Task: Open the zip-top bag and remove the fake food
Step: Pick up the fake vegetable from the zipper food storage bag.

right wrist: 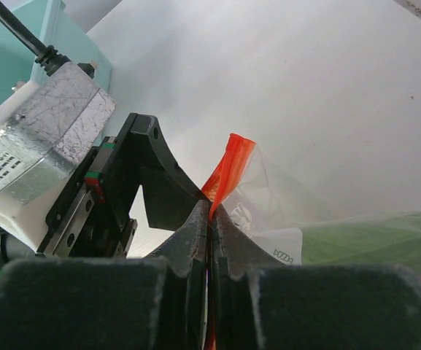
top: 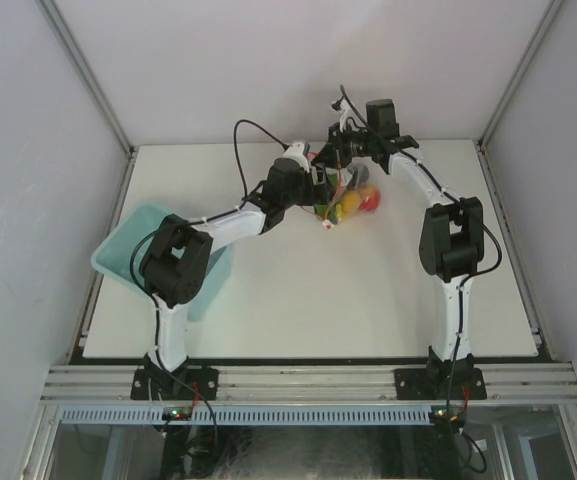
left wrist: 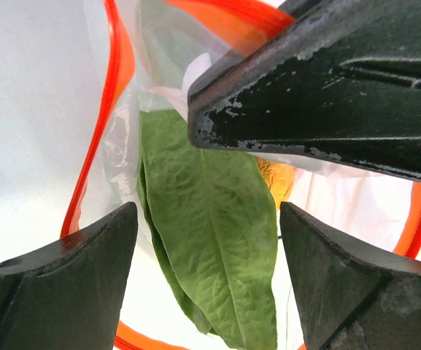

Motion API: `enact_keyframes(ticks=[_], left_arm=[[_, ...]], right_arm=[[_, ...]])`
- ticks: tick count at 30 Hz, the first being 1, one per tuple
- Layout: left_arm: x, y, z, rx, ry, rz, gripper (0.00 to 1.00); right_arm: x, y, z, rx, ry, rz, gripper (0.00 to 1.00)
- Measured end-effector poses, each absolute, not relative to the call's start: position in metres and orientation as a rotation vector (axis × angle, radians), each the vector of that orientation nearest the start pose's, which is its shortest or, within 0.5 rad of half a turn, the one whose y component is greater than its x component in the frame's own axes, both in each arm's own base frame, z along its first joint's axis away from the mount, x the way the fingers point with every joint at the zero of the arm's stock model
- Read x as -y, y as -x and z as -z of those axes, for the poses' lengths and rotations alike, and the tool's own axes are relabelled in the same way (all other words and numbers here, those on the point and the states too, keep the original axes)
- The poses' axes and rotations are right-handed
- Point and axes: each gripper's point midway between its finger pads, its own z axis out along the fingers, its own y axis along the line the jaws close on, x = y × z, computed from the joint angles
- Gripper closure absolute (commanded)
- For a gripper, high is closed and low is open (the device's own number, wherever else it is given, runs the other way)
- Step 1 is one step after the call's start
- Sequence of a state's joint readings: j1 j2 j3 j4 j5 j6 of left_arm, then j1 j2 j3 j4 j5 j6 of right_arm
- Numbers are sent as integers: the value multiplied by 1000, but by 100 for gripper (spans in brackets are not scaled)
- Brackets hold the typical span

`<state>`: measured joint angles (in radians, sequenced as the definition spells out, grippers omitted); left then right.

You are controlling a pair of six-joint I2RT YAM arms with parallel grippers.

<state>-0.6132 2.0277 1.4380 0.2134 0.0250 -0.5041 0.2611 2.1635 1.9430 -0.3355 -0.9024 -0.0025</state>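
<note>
My left gripper should grab the green leaf piece [left wrist: 211, 232] across its width at the bag's opening to remove it, and leave the bag's zip strip [left wrist: 93, 146] free.
The zip-top bag [top: 353, 200] lies at the far middle of the table, with yellow, red and green fake food [top: 358, 203] inside. My right gripper [right wrist: 211, 211] is shut on its red-orange zip strip [right wrist: 228, 169] and holds that edge up. In the left wrist view the strip [left wrist: 93, 146] loops round an open mouth. My left gripper [left wrist: 209, 240] is open at that mouth, its fingers [left wrist: 86, 255] on either side of a green leaf piece [left wrist: 210, 219] without touching it. An orange piece [left wrist: 277, 179] shows behind the leaf. From above, the left gripper [top: 313, 190] is just left of the bag and the right gripper [top: 346, 152] above its far edge.
A light blue bin [top: 128, 250] stands at the table's left edge beside the left arm, and shows in the right wrist view [right wrist: 20, 44]. The right gripper's dark finger [left wrist: 327, 87] crosses the top of the left wrist view. White walls enclose the table.
</note>
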Motion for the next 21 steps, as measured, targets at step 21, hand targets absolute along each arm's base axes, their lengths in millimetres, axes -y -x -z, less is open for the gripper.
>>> enact_keyframes(ticks=[21], left_arm=[[376,-470,-116,-2035,-135,838,25]], right_arm=[[-277,-497,-206,-1911,803,-1119,100]])
